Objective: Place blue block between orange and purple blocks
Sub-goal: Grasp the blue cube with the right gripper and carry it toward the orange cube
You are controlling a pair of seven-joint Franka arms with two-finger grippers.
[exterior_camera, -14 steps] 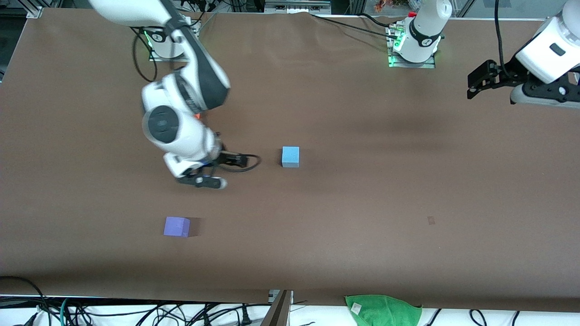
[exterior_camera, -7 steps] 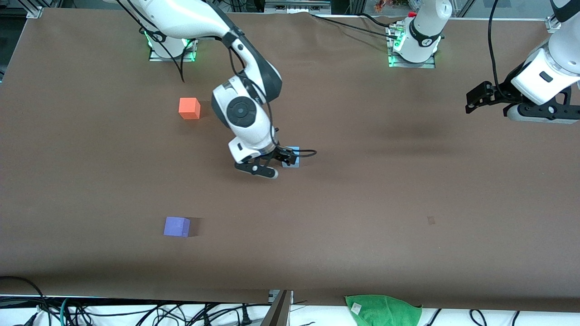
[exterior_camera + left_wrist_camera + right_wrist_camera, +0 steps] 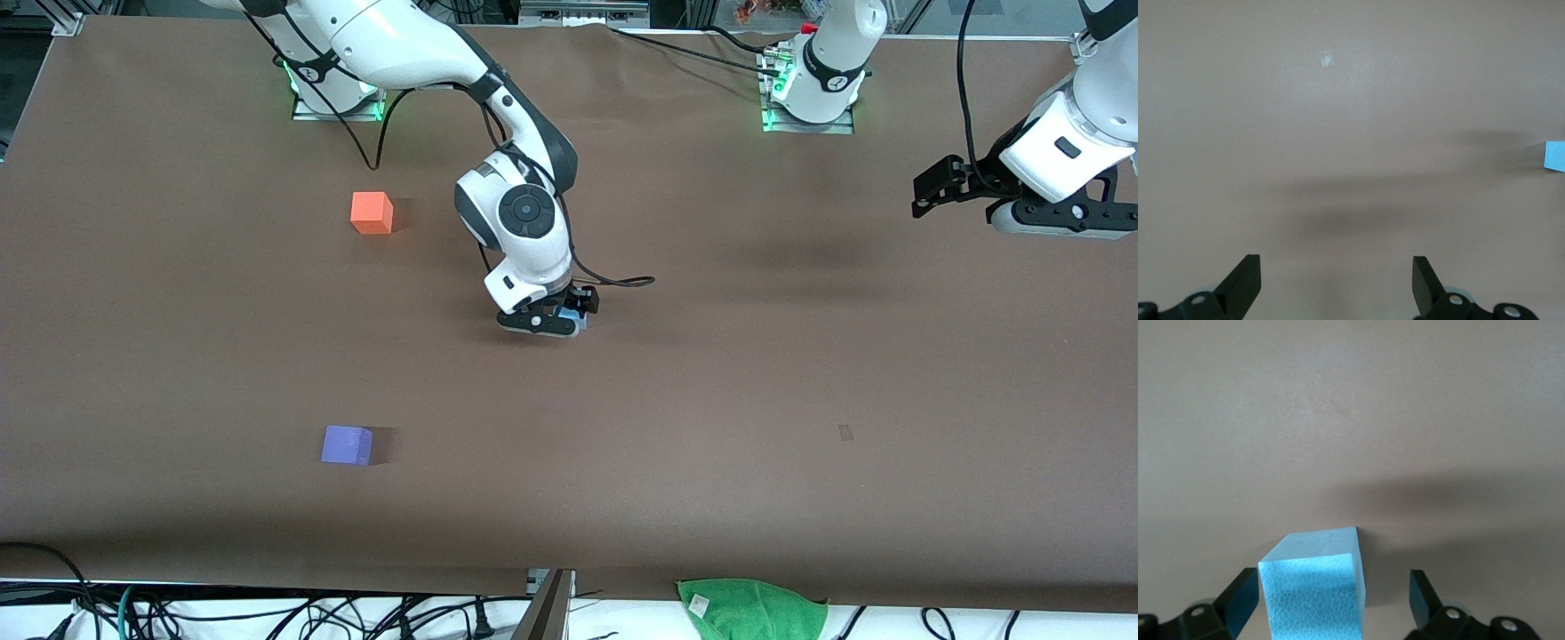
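The robot's right gripper will next take hold of the blue block by opposite sides, so that it can put the block between the orange (image 3: 372, 213) and purple blocks.
The blue block (image 3: 1315, 593) sits on the brown table (image 3: 711, 373), midway along it. My right gripper (image 3: 558, 318) is down around the block and hides most of it in the front view. In the right wrist view the right gripper (image 3: 1333, 581) is open, with the block between its fingers, close to one finger and apart from the other. The orange block (image 3: 371, 212) lies toward the right arm's end, farther from the front camera. The purple block (image 3: 346, 444) lies nearer. My left gripper (image 3: 925, 188) waits open over the left arm's end, and in its own view the left gripper (image 3: 1337, 265) holds nothing.
A green cloth (image 3: 751, 607) lies at the table's near edge, with cables below that edge. A small pale mark (image 3: 845, 432) is on the table toward the left arm's end. The blue block's corner (image 3: 1555, 157) shows at the left wrist view's border.
My right arm has swung from beside the orange block to the blue block and brought its open gripper down around it. The orange block is uncovered. The left gripper shifted slightly.
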